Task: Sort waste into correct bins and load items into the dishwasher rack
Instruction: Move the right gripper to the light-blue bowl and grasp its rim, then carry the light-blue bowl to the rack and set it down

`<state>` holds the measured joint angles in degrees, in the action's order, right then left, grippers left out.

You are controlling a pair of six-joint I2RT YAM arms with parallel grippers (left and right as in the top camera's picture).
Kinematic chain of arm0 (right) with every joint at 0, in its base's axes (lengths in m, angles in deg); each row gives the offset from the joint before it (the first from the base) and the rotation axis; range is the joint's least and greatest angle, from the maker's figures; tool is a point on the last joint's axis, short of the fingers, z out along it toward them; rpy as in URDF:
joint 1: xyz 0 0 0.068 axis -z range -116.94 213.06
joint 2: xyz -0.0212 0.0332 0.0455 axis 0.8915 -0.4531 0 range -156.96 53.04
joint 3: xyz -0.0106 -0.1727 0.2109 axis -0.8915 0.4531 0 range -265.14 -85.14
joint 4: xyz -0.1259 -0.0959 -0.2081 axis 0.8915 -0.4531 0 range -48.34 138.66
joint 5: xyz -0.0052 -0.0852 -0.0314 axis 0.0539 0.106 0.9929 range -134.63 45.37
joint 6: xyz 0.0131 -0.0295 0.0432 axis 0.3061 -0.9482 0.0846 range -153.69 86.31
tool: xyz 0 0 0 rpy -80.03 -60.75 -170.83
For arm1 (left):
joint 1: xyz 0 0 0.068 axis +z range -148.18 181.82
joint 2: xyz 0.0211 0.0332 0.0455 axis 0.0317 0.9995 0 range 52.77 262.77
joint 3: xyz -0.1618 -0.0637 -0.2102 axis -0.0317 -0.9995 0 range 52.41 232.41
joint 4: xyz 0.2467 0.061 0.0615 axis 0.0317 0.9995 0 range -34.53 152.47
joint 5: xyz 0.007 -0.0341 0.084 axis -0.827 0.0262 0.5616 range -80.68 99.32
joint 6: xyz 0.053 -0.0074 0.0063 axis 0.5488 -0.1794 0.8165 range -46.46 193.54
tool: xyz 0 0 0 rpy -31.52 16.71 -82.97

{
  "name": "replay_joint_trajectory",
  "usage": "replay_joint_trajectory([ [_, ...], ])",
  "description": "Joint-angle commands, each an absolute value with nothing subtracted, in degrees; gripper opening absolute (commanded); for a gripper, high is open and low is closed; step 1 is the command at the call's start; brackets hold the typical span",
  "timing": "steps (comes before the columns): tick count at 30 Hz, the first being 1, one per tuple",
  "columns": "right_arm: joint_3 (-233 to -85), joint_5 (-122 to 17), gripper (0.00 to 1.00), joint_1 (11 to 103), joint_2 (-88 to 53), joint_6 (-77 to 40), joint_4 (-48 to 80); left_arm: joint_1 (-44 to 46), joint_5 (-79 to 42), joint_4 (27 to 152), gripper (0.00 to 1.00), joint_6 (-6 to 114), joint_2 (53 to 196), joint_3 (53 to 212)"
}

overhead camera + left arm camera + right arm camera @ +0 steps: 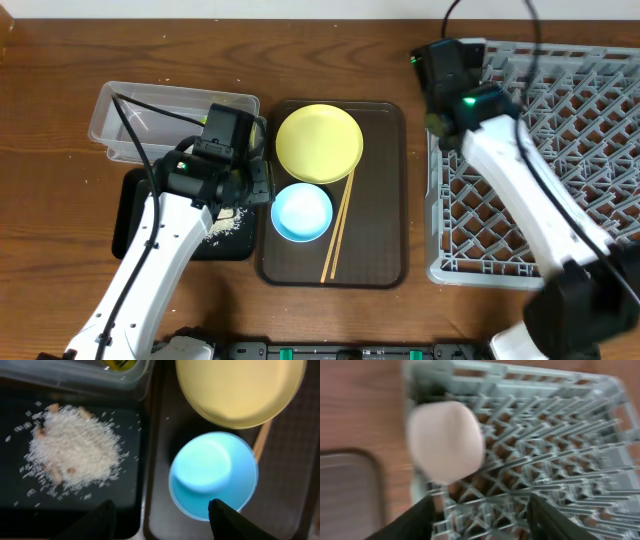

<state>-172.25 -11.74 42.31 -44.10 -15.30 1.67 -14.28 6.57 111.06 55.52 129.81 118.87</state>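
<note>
I next need to grab the light blue bowl's rim on the chopsticks side with my right gripper, so its base stays free to load into the rack.
My left gripper (160, 507) is open and empty, hovering over the seam between the black tray (20, 485) and the brown serving tray (160, 445). Whitish rice (75, 450) lies heaped in the black tray. A light blue bowl (212, 475) sits just ahead of the right finger, with the yellow plate (319, 143) behind it and chopsticks (338, 225) alongside. My right gripper (480, 505) is open over the grey rack (560, 435). The pinkish-white bowl (445, 440) rests in the rack's corner, apart from the fingers. In the overhead view the right arm hides that bowl.
A clear tub (130, 110) stands behind the black tray (135, 215), a yellow-green wrapper (117, 364) inside at its right end. The brown serving tray (385, 200) lies between the bins and the rack (500, 272). Bare wooden table runs along the back.
</note>
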Motion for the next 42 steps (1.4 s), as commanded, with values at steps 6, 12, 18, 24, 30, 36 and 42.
replay_joint_trajectory([
  [6,-172.5,-53.3,0.69,41.2,-42.8,-22.6,-1.0,-7.6,14.7,117.4,0.70,49.7,129.8,119.0],
  [12,-172.4,-56.4,0.70,36.5,-46.2,-22.6,-4.0,-1.2,14.3,118.9,0.74,47.5,129.8,119.0],
  [18,-172.4,-56.9,0.68,29.6,-52.2,-21.5,-6.5,1.2,14.3,118.8,0.78,47.5,129.8,119.0],
  [24,-172.4,-56.9,0.63,24.3,-59.6,-18.3,-6.2,1.3,14.3,118.8,0.79,47.5,129.8,119.0],
  [30,-172.4,-56.6,0.39,21.9,-65.0,-16.3,-5.7,1.3,14.3,118.8,0.78,47.5,129.8,119.0],
  [36,-172.4,-56.5,0.01,22.2,-66.0,-16.3,-4.0,1.3,14.3,118.9,0.79,47.5,129.8,119.0],
  [42,-174.1,-56.4,0.01,24.2,-64.4,-16.4,-4.2,1.3,14.3,118.8,0.78,47.5,129.8,119.0],
])
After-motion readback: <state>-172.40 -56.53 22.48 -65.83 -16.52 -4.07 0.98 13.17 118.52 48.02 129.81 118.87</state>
